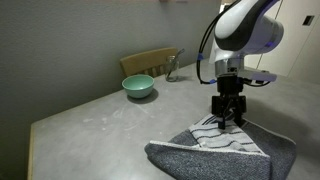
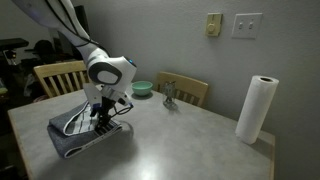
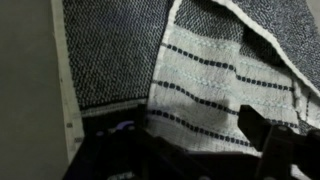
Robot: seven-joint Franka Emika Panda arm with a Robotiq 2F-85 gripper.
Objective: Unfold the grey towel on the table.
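Note:
The grey towel's turned-up striped part lies between my gripper's open fingers, so it is time to close now. Closing now would catch that part.
The grey towel (image 1: 225,150) lies folded on the table (image 1: 100,120) near its front edge, with its white-and-dark striped band turned up on top. It also shows in an exterior view (image 2: 80,130) and fills the wrist view (image 3: 200,75). My gripper (image 1: 228,120) points down at a slant onto the striped band. In the wrist view its dark fingers stand apart, one on each side of the band's lower edge (image 3: 185,150). The jaws look open, with the striped cloth between them. It also shows in an exterior view (image 2: 103,120).
A teal bowl (image 1: 138,87) sits at the table's far side, also seen in an exterior view (image 2: 143,89). A small glass jar (image 2: 170,99) stands near it. A paper towel roll (image 2: 255,110) stands at a table corner. Wooden chairs (image 2: 185,90) stand behind the table.

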